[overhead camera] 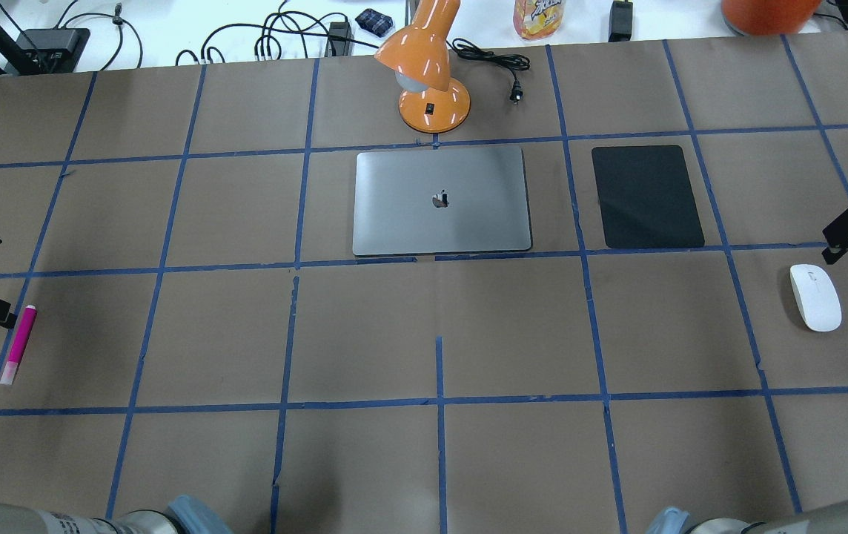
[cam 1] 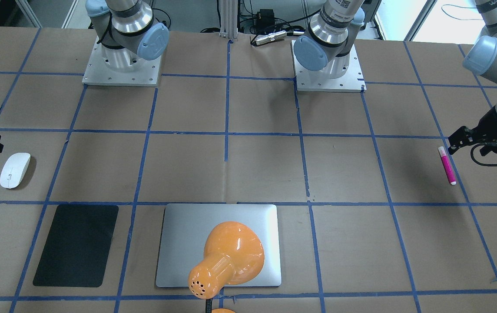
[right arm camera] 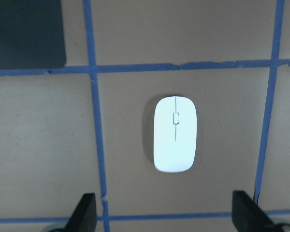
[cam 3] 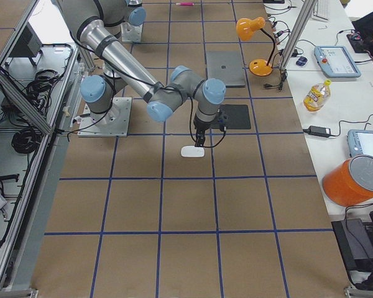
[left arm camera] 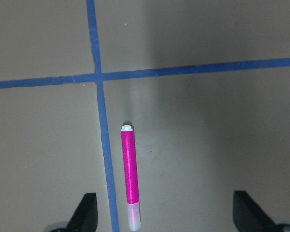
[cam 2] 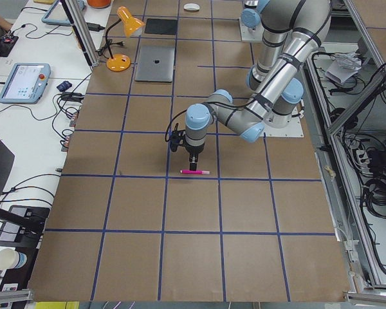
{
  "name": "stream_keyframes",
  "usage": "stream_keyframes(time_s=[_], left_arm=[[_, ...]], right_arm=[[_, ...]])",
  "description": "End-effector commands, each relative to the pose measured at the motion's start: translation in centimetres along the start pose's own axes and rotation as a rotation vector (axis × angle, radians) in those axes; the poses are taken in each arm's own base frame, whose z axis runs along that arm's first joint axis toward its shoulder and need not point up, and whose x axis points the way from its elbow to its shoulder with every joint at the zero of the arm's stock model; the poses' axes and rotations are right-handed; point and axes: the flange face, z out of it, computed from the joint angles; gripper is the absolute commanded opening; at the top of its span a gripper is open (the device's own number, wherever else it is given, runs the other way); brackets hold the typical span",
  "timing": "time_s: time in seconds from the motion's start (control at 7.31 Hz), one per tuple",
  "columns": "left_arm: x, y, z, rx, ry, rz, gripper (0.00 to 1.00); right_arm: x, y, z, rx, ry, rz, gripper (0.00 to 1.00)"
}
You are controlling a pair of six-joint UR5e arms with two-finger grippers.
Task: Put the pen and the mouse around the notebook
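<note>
Next, the right gripper grabs the white mouse by its long side edges to place it beside the notebook [cam 1: 181,229].
The magenta pen [left arm camera: 129,179] lies flat on the table beside a blue tape line, at the far left in the overhead view [overhead camera: 20,343]. My left gripper [left arm camera: 167,215] hovers above it, open, with the pen nearer one finger. The white mouse [right arm camera: 175,140] rests at the far right of the table [overhead camera: 815,297]. Over the mouse, my right gripper [right arm camera: 166,215] is open and holds nothing. The silver-grey notebook [overhead camera: 409,215] lies closed at the table's far middle, well away from both grippers.
An orange desk lamp [overhead camera: 431,81] stands just behind the notebook, its head leaning over it in the front-facing view [cam 1: 231,256]. A black mat [overhead camera: 646,196] lies right of the notebook. Cables and a bottle sit beyond the far edge.
</note>
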Motion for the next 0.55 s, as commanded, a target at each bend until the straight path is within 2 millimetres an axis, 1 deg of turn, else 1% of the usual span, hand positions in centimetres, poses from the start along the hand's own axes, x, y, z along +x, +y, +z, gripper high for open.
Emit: stream_keyframes(time_s=[0.0, 0.14, 0.27, 0.41], left_arm=[[-0.6, 0.2, 2.8, -0.014, 0.006, -0.045, 1.0], [-0.9, -0.1, 3.1, -0.003, -0.013, -0.118, 1.0], [-0.9, -0.1, 3.5, -0.004, -0.007, -0.117, 0.97], [-1.0, -0.2, 4.7, -0.018, 0.01, -0.108, 0.97]], right_arm=[[1.0, -1.0, 6.5, -0.026, -0.008, -0.005, 0.99], [1.1, -1.3, 7.8, -0.039, -0.017, -0.006, 1.0], [1.1, -1.4, 8.3, -0.044, -0.023, -0.006, 1.0], [1.0, -1.4, 8.5, -0.042, -0.031, -0.005, 1.0]])
